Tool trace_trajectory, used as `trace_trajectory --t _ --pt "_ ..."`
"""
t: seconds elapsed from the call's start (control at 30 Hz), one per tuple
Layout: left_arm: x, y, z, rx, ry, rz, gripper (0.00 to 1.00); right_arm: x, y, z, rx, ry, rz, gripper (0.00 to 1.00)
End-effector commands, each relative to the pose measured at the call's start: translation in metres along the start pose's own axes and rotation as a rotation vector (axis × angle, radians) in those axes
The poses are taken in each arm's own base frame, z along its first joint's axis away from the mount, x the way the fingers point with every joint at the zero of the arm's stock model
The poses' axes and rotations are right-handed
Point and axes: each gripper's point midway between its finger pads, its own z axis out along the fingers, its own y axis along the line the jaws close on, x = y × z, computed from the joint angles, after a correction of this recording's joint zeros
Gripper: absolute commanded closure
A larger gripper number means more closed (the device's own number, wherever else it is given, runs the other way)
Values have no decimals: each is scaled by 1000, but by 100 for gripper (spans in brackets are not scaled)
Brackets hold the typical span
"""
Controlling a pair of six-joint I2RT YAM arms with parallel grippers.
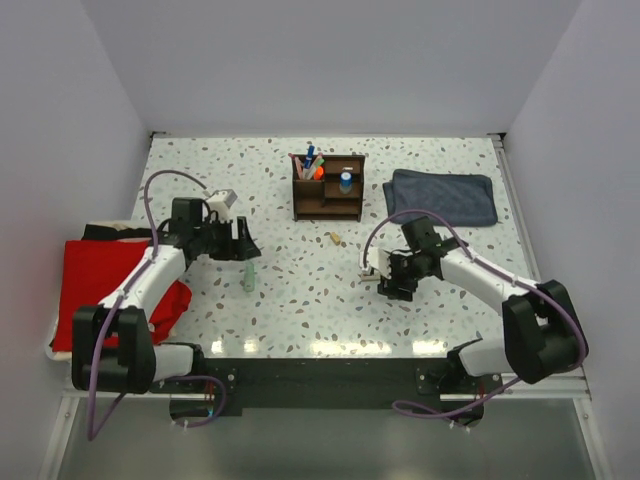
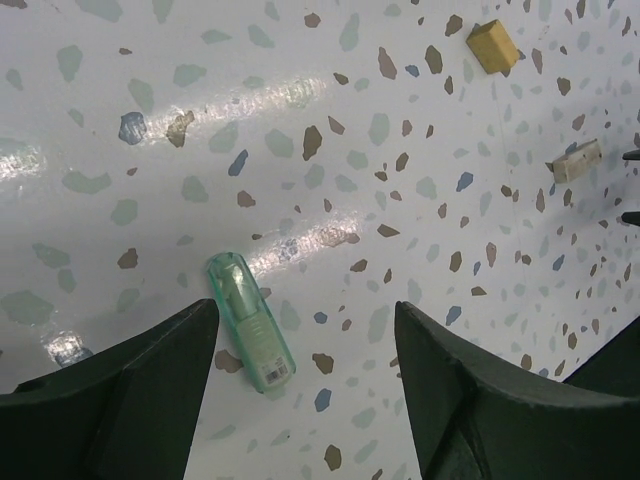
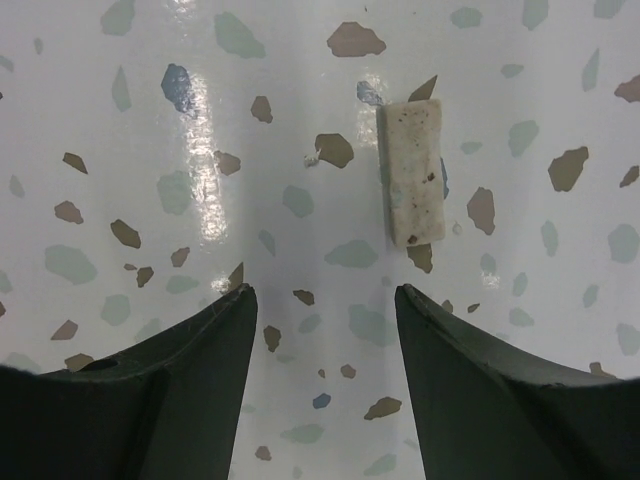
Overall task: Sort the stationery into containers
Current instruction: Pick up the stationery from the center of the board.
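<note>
The white speckled eraser (image 3: 413,171) should go into the organizer with its far end free, so my right gripper will reach it and grab its near end (image 3: 417,225).
The dark brown wooden organizer (image 1: 328,200) stands at the back centre. It holds several pens (image 1: 306,163), an orange highlighter (image 1: 318,172) and a blue cylinder (image 1: 346,181). A pale green tube (image 1: 248,277) lies flat on the table. In the left wrist view the tube (image 2: 250,321) lies beside the left finger of my open, empty left gripper (image 2: 305,310), which hovers above it (image 1: 243,250). A tan bit (image 1: 335,238) (image 2: 493,46) lies in front of the organizer. A white speckled eraser (image 3: 413,171) (image 2: 577,160) lies just ahead of my open, empty right gripper (image 3: 325,292) (image 1: 380,277).
A folded blue-grey cloth (image 1: 441,196) lies right of the organizer. A red cloth (image 1: 105,290) lies at the table's left edge beside the left arm. White walls close the table on three sides.
</note>
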Motion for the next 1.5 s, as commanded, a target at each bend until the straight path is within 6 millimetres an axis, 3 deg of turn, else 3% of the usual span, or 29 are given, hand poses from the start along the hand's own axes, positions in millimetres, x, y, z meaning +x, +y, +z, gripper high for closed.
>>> trace_trajectory --t 0.0,0.33,0.93,1.03,1.17,1.2,1.23,1.33,1.47 --pt "-13 0 -7 17 -59 24 24 -29 -27 0 17 -107 -106 40" --pt "-15 7 -9 8 -67 7 24 -30 -47 19 -40 -116 -108 45" --pt "-20 7 -1 34 -73 -7 24 -15 -38 28 -184 -28 -79 62" --pt "-22 6 -1 39 -75 -6 24 -13 -34 30 -197 -5 -91 68" --pt "-22 5 -1 41 -80 -7 24 -13 -31 29 -192 11 -69 85" --pt "-23 5 -1 41 -83 -6 24 -13 -30 27 -189 14 -52 94" --pt "-24 5 -2 43 -88 -2 24 -15 -29 24 -184 14 -18 99" --pt "-28 4 -2 43 -102 2 24 -37 -31 5 -142 -41 54 100" --pt "-36 0 -3 58 -128 6 24 -80 -54 -24 -24 -148 245 100"
